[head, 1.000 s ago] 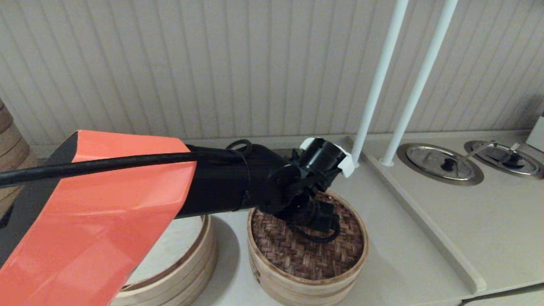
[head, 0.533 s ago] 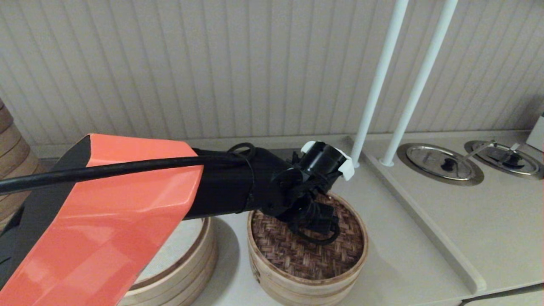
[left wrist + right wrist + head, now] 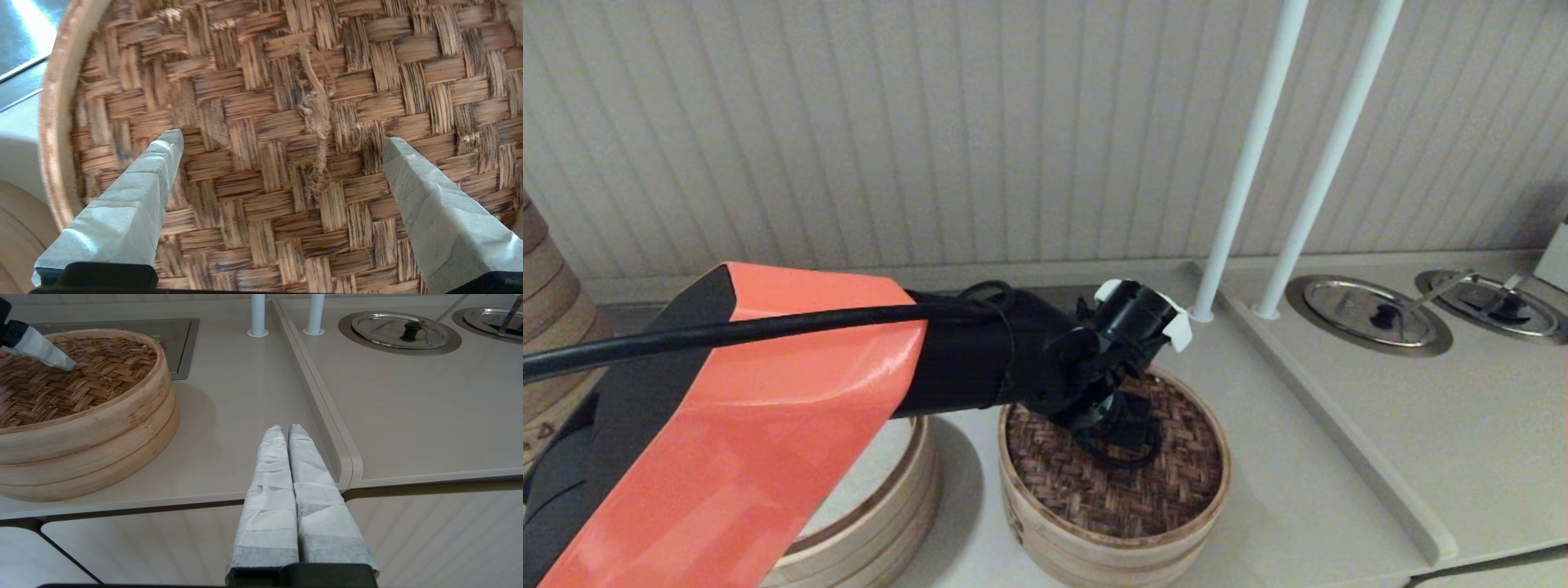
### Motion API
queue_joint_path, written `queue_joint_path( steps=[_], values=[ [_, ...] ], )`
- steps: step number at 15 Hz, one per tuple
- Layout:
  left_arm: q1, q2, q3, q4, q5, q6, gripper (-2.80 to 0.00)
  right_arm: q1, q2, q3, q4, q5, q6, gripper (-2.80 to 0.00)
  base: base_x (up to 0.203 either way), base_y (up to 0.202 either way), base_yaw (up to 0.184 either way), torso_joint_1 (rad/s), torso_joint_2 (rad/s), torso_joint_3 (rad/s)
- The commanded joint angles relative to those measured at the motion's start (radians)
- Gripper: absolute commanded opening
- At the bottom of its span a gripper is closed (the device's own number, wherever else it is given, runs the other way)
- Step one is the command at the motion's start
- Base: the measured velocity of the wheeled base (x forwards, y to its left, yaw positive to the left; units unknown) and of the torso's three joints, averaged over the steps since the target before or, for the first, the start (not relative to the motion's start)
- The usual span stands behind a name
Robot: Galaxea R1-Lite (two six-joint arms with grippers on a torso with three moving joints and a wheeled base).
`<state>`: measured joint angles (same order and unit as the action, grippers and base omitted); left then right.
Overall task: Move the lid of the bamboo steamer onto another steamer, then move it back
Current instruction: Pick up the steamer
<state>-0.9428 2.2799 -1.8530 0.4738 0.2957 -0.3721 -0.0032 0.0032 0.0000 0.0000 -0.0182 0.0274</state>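
The lid is wider than the left gripper's open fingers, so the left gripper should next grab the lid by its small twine loop (image 3: 316, 122) to move it.
The bamboo steamer lid (image 3: 1119, 490), brown herringbone weave in a pale rim, lies flat on a low round bamboo basket (image 3: 1094, 555) at the middle of the counter. That basket's floor is hidden, so I cannot tell whether it is the other steamer. My left gripper (image 3: 1123, 429) hangs just over the lid's middle. In the left wrist view my left gripper (image 3: 281, 138) is open, its padded tips close to the weave (image 3: 253, 204) on either side of a small twine loop (image 3: 316, 122). My right gripper (image 3: 285, 428) is shut and empty, parked by the counter's front edge, right of the lid (image 3: 61, 384).
A basket with a white liner (image 3: 890, 482) stands close to the left of the lidded one, and a tall stack of baskets (image 3: 547, 327) stands at far left. Two white poles (image 3: 1241, 180) rise behind. The raised counter (image 3: 1462, 425) at right holds round steel covers (image 3: 1368, 314).
My left arm has reached further in, and its gripper has shifted slightly left and lower over the lid. The lid and my right arm have not moved.
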Motion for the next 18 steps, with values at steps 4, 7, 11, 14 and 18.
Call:
queue_joint_path(
  steps=[4,7,11,14,18],
  values=[
    [0.002,0.009,-0.002,-0.004,0.005,-0.005,-2.8,0.0,0.001,0.003,0.0,0.0,0.002,-2.8,0.0,0.0,0.0,0.0,0.0,0.0],
    [0.001,0.01,-0.008,-0.004,0.007,-0.001,-2.8,0.0,0.0,0.003,0.0,0.0,0.001,-2.8,0.0,0.0,0.0,0.0,0.0,0.0],
    [-0.002,0.012,-0.015,-0.003,0.067,0.009,-2.8,0.0,0.001,0.003,0.0,0.0,0.0,-2.8,0.0,0.0,0.0,0.0,0.0,0.0],
    [-0.005,0.012,-0.012,-0.001,0.071,0.007,-2.8,0.0,0.001,0.003,0.0,0.0,0.0,-2.8,0.0,0.0,0.0,0.0,0.0,0.0],
    [-0.014,0.015,-0.017,-0.004,0.074,0.002,-2.8,0.0,0.001,0.003,0.0,0.0,0.0,-2.8,0.0,0.0,0.0,0.0,0.0,0.0]
  ],
)
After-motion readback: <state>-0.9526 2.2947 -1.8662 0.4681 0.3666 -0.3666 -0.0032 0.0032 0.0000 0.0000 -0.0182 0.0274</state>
